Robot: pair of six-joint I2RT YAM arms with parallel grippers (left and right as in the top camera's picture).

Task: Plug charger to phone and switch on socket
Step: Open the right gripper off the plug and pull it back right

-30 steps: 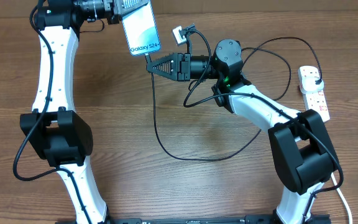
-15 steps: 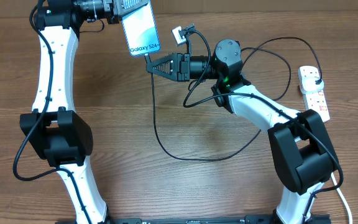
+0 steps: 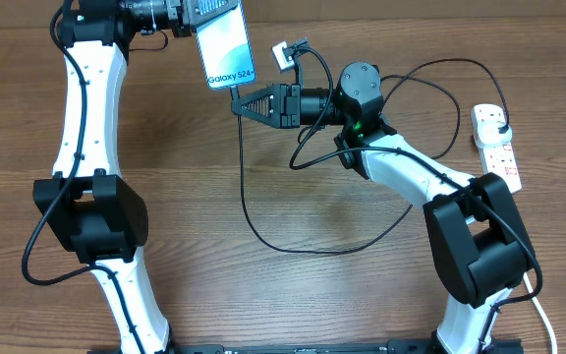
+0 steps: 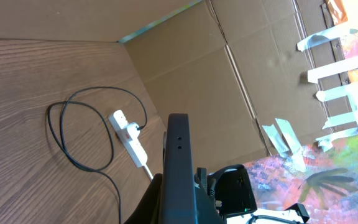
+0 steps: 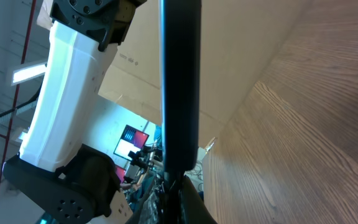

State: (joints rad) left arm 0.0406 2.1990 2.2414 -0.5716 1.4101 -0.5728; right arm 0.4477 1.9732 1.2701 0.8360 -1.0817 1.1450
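The charger's connector tip is lined up and tight against the phone's lower end, so it would stay in there. The right gripper needs to open.
My left gripper (image 3: 197, 10) is shut on the phone (image 3: 226, 46), holding it above the table's far edge, its blue-cyan screen up. In the left wrist view the phone (image 4: 178, 165) shows edge-on between my jaws. My right gripper (image 3: 238, 101) is shut on the charger's connector tip, pressed against the phone's lower end; in the right wrist view the phone (image 5: 180, 81) stands edge-on above my jaws (image 5: 178, 186). The black charger cable (image 3: 263, 236) loops over the table to a black plug (image 3: 500, 131) seated in the white socket (image 3: 495, 147) at the right.
A brown cardboard wall (image 4: 197, 74) stands behind the table. The socket's thick white cord (image 3: 541, 315) runs off the front right. A small camera (image 3: 282, 55) sits on my right wrist.
The phone and my left gripper have shifted very slightly to the right. The right arm and cable have not visibly moved.
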